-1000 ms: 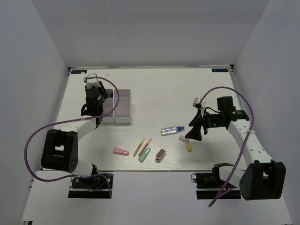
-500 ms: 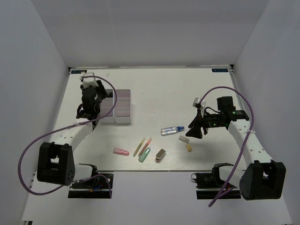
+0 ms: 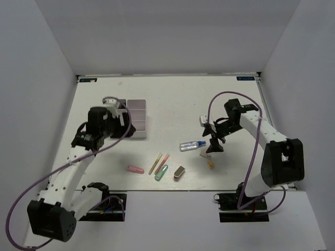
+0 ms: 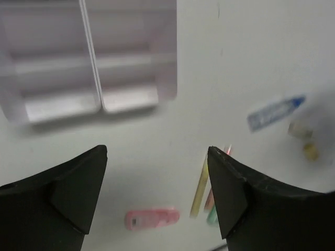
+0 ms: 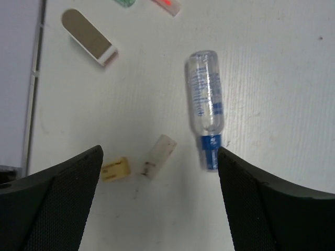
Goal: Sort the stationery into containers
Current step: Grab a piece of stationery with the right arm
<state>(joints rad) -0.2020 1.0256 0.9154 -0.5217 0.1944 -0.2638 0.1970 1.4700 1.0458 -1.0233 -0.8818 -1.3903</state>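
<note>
My right gripper grabs the clear bottle across its body [image 3: 189,146] [image 5: 207,94] next, leaving the bottle's blue end with the cap free to enter an organizer section first.
The containers are one white divided organizer [image 3: 137,119] [image 4: 94,68] at the table's left. The stationery lies loose in the middle: a clear blue-capped bottle [image 3: 192,145] [image 5: 205,104], a pink capsule [image 3: 134,169] [image 4: 152,218], a yellow pen [image 3: 155,163] [image 4: 200,185], a pink pen [image 3: 164,159], a teal tube [image 3: 161,172], a grey piece [image 3: 179,172] [image 5: 89,44], a white block [image 3: 204,153] [image 5: 159,156] and a tan block [image 3: 211,164] [image 5: 115,169]. My left gripper [image 3: 116,124] [image 4: 157,157] hangs open and empty beside the organizer. My right gripper [image 3: 212,145] [image 5: 158,151] is open above the white block.
White walls enclose the table on three sides. The arm bases sit at the near edge, with purple cables looping off both arms. Bare tabletop [image 3: 178,99] stretches behind the loose items.
The left gripper has opened and drawn back from over the organizer toward the near side. The right arm has swung left, so its gripper now hangs over the small blocks.
</note>
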